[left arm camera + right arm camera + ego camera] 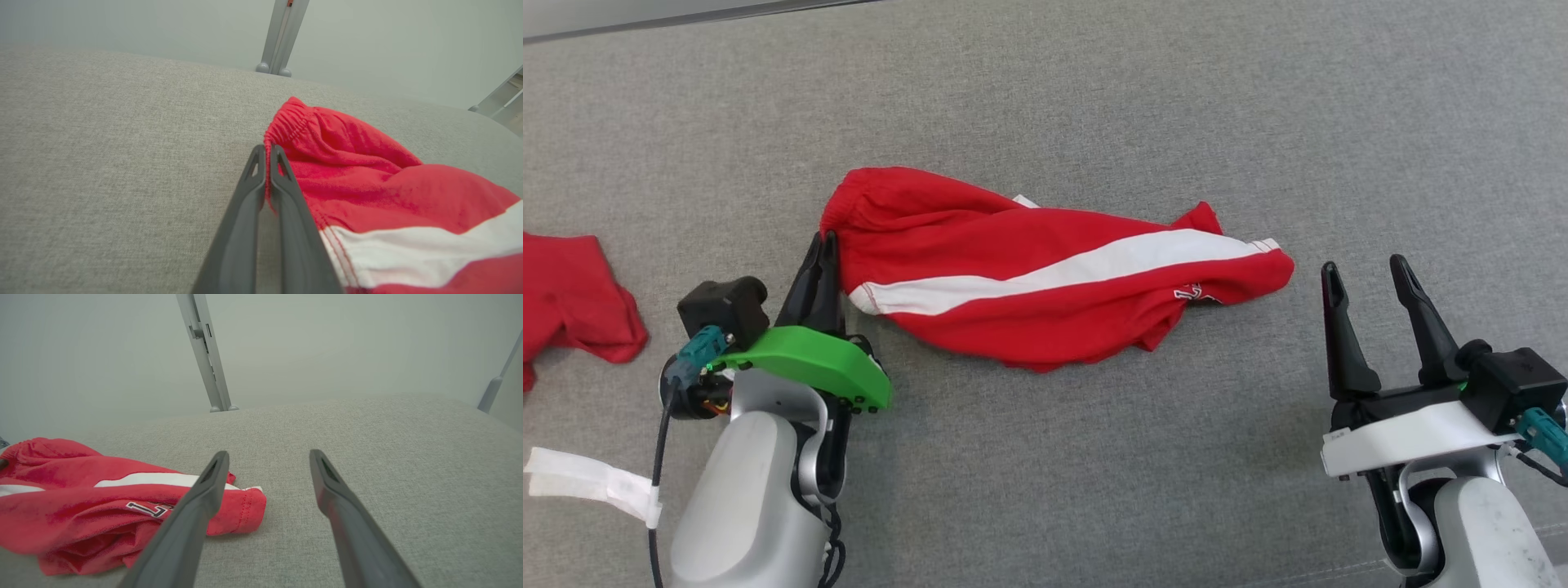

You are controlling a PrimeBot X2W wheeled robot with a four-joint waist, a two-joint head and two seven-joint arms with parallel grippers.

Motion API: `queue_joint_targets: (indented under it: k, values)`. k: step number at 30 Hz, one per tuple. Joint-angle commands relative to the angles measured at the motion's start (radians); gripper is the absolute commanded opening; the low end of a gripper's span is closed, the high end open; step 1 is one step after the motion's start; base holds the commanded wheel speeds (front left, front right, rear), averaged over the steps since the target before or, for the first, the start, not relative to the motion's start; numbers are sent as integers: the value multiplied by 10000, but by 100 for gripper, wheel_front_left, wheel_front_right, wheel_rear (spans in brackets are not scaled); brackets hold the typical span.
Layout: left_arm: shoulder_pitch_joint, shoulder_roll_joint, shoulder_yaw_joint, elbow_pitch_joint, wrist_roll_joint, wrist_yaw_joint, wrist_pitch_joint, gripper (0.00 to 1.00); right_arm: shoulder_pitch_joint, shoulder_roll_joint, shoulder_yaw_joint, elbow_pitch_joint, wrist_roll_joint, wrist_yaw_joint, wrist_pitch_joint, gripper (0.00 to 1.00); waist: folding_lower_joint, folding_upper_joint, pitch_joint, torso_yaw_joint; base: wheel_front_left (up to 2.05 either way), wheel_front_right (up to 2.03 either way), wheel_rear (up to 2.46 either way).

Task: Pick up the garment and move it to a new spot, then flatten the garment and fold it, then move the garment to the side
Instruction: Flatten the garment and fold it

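I should grab the crumpled red shorts (1032, 284) by their leg hem (1279, 265) next with my right gripper. Then I can flatten them for folding.
The garment (1045, 278) is a pair of red shorts with a white side stripe, lying crumpled across the middle of the grey surface. My left gripper (823, 245) is shut on the elastic waistband at the garment's left end. The left wrist view shows the red waistband edge (267, 163) pinched between the two closed fingers of the left gripper (267, 149). My right gripper (1364, 273) stands open just right of the garment's leg hem, apart from it. In the right wrist view the garment (81, 498) lies to the left of my right gripper (267, 457), whose fingers are spread over bare fabric.
A second red cloth (572, 298) lies at the left edge. White tape (588, 482) wraps the left arm's cable. Grey metal posts (204, 351) stand beyond the far edge of the grey fabric surface (1094, 457).
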Motion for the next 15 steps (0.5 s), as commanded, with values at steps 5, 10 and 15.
queue_joint_targets:
  k: [5, 10, 15]
  values:
    - [460, 123, -290, -592, 547, 176, -773, 100, -184, -105, 50, -108, -135, -14, 12, 100, 0, 0, -189, 159, 0, 0, 0]
    - [1090, 194, -215, -1554, 1252, 761, -1344, 100, -102, -213, 119, -193, -221, -14, 170, 100, 0, 0, -568, 304, 0, 0, 0]
    - [1918, 399, -76, -2429, 1720, 1147, -1423, 100, 138, -283, 193, -266, -246, -14, 360, 100, 0, 0, -917, 462, 0, 0, 0]
